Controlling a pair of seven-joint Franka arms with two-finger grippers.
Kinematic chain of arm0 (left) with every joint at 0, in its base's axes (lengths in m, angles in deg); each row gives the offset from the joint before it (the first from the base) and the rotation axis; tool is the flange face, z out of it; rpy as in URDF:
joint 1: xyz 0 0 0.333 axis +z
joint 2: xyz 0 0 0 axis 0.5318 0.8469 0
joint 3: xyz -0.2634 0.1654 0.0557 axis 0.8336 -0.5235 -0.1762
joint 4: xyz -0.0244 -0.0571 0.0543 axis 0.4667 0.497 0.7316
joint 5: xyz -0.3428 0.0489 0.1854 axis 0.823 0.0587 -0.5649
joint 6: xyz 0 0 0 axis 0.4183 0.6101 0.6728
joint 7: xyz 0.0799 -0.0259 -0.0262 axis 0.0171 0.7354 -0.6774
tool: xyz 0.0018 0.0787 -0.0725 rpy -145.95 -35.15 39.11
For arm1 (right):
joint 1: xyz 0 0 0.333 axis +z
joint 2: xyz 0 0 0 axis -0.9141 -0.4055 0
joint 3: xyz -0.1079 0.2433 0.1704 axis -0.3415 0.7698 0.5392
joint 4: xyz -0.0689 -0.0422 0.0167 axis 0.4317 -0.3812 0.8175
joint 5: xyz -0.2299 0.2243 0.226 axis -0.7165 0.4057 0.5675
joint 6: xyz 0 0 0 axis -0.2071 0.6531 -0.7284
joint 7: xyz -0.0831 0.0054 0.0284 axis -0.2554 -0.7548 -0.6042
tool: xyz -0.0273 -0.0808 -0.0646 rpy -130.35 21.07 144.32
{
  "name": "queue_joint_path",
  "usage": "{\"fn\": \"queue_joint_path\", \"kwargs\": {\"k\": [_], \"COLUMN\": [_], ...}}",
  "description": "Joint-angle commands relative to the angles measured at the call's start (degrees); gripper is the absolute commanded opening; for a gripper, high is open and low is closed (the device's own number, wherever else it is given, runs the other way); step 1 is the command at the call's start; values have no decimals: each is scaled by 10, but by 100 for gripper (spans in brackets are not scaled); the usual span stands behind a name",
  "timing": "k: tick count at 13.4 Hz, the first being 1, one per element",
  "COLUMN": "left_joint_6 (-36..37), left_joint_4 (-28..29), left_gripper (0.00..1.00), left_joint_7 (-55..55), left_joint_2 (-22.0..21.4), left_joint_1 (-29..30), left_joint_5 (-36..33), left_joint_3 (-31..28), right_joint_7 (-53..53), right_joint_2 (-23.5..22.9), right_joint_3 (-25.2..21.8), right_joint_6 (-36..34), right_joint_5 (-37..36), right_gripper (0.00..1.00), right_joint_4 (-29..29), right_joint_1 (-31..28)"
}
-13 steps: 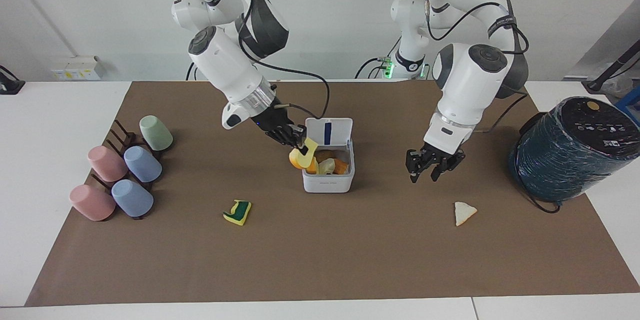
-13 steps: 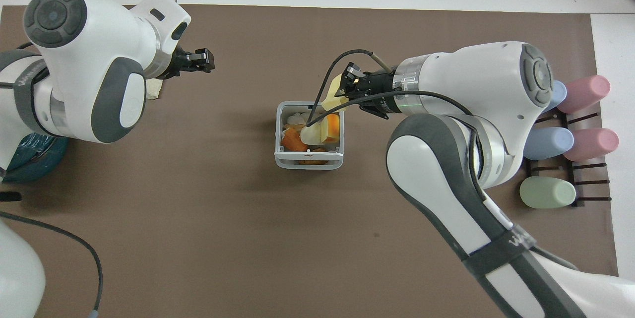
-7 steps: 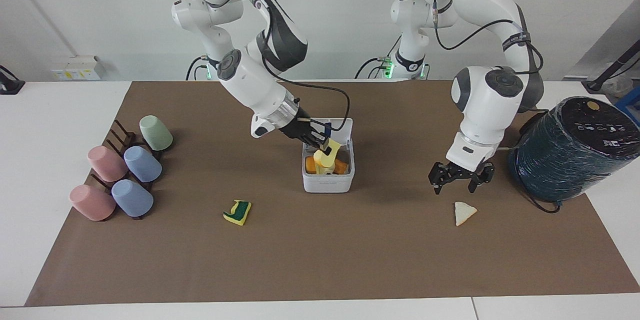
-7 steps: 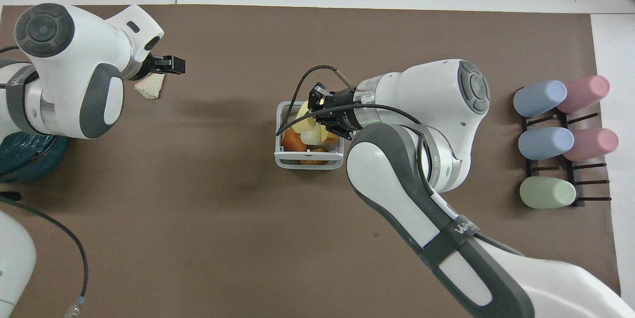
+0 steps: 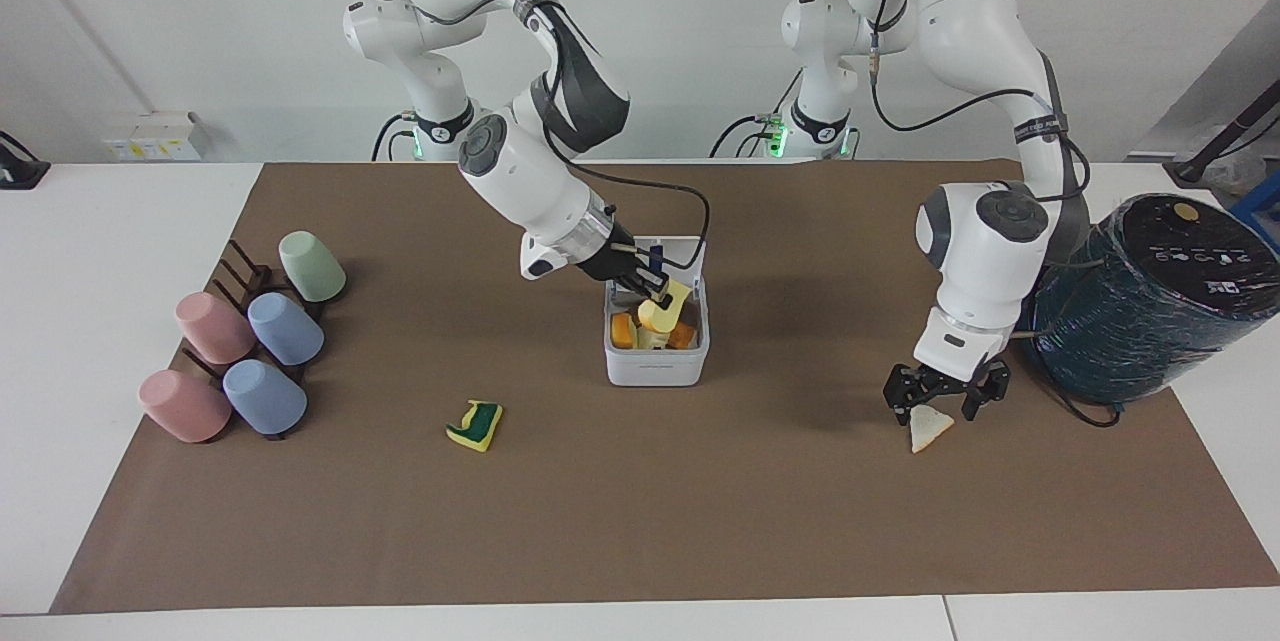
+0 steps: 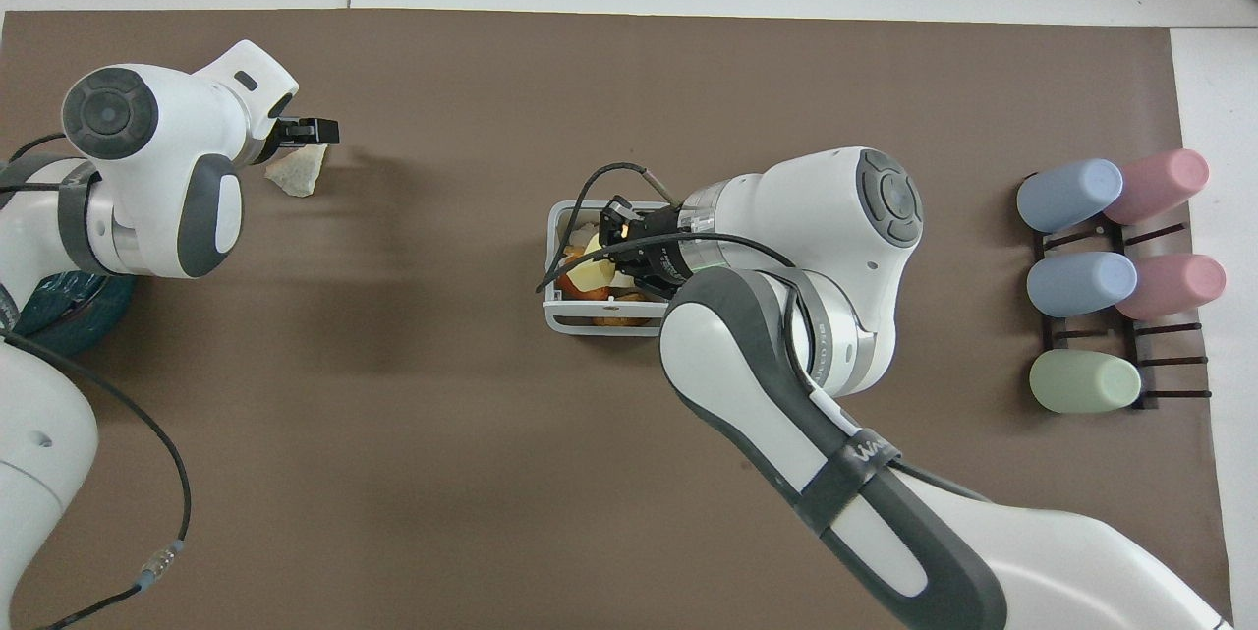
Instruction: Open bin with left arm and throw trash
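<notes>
My left gripper picks up the triangular piece by its pointed corner (image 6: 321, 150) next, to throw the cream-white trash into the bin (image 6: 607, 310).
The white bin (image 5: 656, 366) stands mid-mat with its lid (image 5: 684, 248) open and several scraps inside; it also shows in the overhead view (image 6: 552, 314). My right gripper (image 5: 655, 293) is shut on the yellow-orange sponge chunk (image 5: 667, 309) and holds it low in the bin's mouth (image 6: 588, 268). My left gripper (image 5: 935, 402) is open, low over the cream-white triangular piece (image 5: 930, 429), fingers either side of its top corner (image 6: 295, 173). The yellow-and-green scouring sponge piece (image 5: 476, 424) lies on the mat, farther from the robots than the bin.
A big dark teal wrapped cylinder (image 5: 1150, 296) stands at the left arm's end, close to the left arm's elbow. A rack of several pastel cups (image 5: 250, 341) lies at the right arm's end. The brown mat (image 5: 640, 521) covers the table.
My right gripper carried the sponge chunk from beside the bin's rim to over the bin and down into its mouth. My left gripper moved down onto the triangular piece.
</notes>
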Motion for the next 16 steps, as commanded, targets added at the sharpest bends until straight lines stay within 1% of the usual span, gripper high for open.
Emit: {"fn": "queue_joint_path", "kwargs": {"k": [1,2,3,6,10,11,13,14,15,16], "left_joint_6": [-31,-37,-38,-55,-49,-47,-21,-13,-13,-11], "left_joint_4": [36,45,53,83,88,88,84,81,80,76], "left_gripper": [100,100,100,100,100,83,27,8,0,0], "left_joint_7": [2,1,1,1,2,2,2,2,2,2], "left_joint_2": [-8,-10,-11,-18,-19,-20,-23,-23,-23,-23], "left_joint_1": [12,10,10,6,5,5,5,5,4,4], "left_joint_5": [-13,-12,-13,-13,-13,-13,-13,-13,-13,-13], "left_joint_3": [4,4,4,4,4,4,4,4,4,4], "right_joint_7": [2,2,2,1,-4,-5,-7,-13,-17,-28], "right_joint_2": [2,2,2,3,5,5,5,5,5,4], "right_joint_3": [2,1,1,1,1,1,1,1,1,1], "right_joint_6": [16,17,17,17,17,17,17,16,17,18], "right_joint_5": [16,18,18,17,14,13,8,7,7,3], "right_gripper": [60,95,100,100,100,100,100,100,100,100], "right_joint_4": [9,7,6,2,3,3,3,3,3,3], "right_joint_1": [2,4,4,4,4,4,4,4,4,4]}}
